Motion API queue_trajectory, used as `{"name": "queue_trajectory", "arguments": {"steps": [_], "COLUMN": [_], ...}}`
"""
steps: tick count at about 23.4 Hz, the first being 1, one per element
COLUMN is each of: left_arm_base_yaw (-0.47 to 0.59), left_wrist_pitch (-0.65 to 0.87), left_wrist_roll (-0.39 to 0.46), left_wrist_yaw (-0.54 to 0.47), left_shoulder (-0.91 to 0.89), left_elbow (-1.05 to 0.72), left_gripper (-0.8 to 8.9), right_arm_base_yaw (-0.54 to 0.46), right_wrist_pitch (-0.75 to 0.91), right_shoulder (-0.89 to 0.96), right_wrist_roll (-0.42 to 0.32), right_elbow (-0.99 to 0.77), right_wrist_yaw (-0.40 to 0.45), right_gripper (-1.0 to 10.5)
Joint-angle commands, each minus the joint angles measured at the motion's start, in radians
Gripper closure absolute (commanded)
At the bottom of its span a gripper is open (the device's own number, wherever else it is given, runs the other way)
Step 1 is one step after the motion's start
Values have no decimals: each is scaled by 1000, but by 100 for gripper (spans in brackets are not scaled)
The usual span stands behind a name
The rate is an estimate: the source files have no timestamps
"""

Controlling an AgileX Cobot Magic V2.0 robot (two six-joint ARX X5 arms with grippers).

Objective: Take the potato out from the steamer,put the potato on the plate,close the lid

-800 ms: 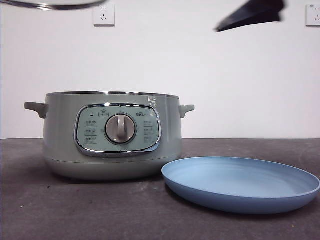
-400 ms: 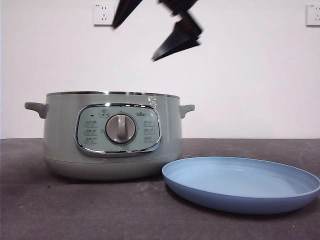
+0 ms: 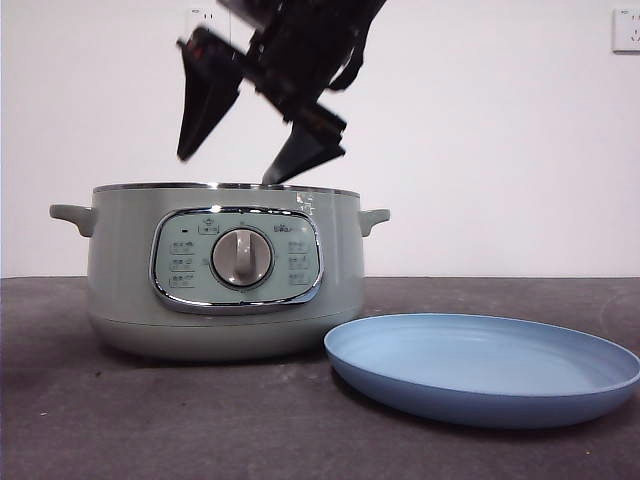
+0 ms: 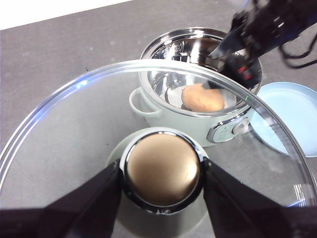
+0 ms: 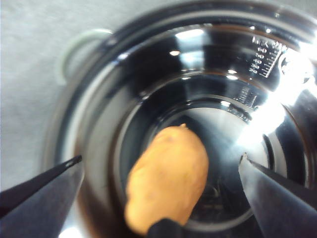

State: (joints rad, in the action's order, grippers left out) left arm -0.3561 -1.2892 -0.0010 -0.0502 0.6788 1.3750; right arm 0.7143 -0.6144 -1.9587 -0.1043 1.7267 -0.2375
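The robot's right gripper will move the potato out of the steamer onto the plate, so it will next take hold of the potato by its plump middle [image 5: 167, 176].
The pale green steamer [image 3: 225, 270] stands open at the left of the table. The golden-brown potato [image 5: 168, 178] lies on its shiny inner floor [image 5: 148, 64]. My right gripper [image 3: 228, 168] hangs open just above the rim, its jaws spread either side of the potato [image 4: 203, 97] without touching it. My left gripper [image 4: 161, 173] is shut on the knob of the glass lid [image 4: 74, 139], held high and off to the side of the steamer [image 4: 148, 106]. The light-blue plate [image 3: 480, 365] lies empty to the right of the pot.
The dark grey tabletop [image 3: 100, 420] runs in front of the pot and plate. A white wall with sockets [image 3: 627, 30] stands behind. The plate's rim sits close to the steamer's base.
My right gripper has come from the upper right down and leftward to just above the steamer's opening. The lid's edge has left the top left of the front view.
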Motion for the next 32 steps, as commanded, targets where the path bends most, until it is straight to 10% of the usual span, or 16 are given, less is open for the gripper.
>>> {"name": "queue_trajectory", "arguments": {"steps": [1, 19, 26, 32], "left_arm_base_yaw": [2, 2, 2, 2], "left_wrist_pitch": [47, 47, 46, 49], "left_wrist_roll": [-7, -6, -3, 1], "left_wrist_yaw": [-2, 0, 0, 1], "left_shoulder": [-10, -10, -10, -10], "left_elbow": [8, 8, 8, 8], "left_gripper": [822, 822, 822, 822], "right_arm_base_yaw": [7, 16, 16, 13], "right_wrist_pitch": [23, 8, 6, 6], "right_shoulder": [-35, -127, -127, -92], "right_wrist_roll": [-9, 2, 2, 10], "right_elbow": [0, 0, 0, 1], "right_wrist_yaw": [5, 10, 0, 10], "right_gripper": [350, 493, 969, 963]}}
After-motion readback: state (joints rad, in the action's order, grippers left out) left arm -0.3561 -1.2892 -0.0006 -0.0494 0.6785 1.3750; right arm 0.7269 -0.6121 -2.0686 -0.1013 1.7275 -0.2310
